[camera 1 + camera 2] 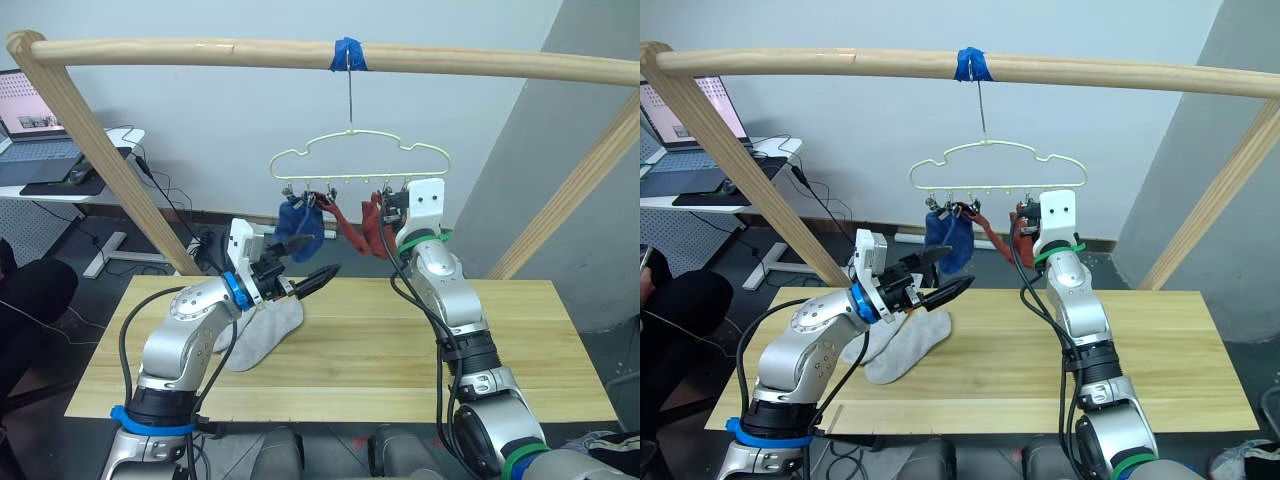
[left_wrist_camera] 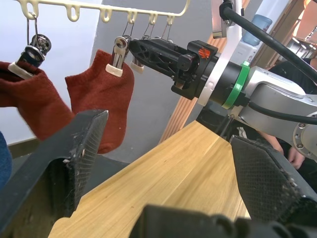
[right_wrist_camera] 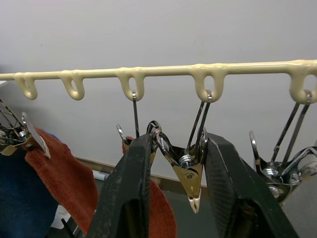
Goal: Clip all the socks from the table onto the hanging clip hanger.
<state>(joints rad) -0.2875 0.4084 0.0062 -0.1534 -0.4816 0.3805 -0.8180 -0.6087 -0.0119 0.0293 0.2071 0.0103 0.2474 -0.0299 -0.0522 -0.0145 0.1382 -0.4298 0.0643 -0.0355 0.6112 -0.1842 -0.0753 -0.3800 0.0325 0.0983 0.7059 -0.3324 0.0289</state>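
The light grey sock's cuff end should stay free for the metal clip point(image 1: 386, 189), so my left gripper needs to grab the sock by its middle point(image 1: 264, 335) next.
The cream clip hanger point(image 1: 350, 150) hangs by its hook from a taped wooden pole. Two blue socks point(image 1: 299, 226) and two rust red socks point(image 1: 347, 226) point(image 2: 103, 94) dangle from its clips. Two light grey socks point(image 1: 262, 332) lie overlapped on the left part of the table point(image 1: 420, 345). My left gripper point(image 1: 315, 258) hovers open and empty above the grey socks, pointing toward the hanger. My right gripper point(image 3: 178, 141) is raised to the clip row. Its fingers point(image 3: 131, 188) stand on either side of an empty metal clip point(image 3: 190, 176), touching its handles; the clip's tip looks closed.
The wooden pole point(image 1: 200, 50) with blue tape point(image 1: 349, 55) spans overhead, and slanted wooden poles point(image 1: 95, 150) drop to both table ends. A desk with a laptop point(image 1: 35, 125) stands at the back left, with cables on the floor behind the table.
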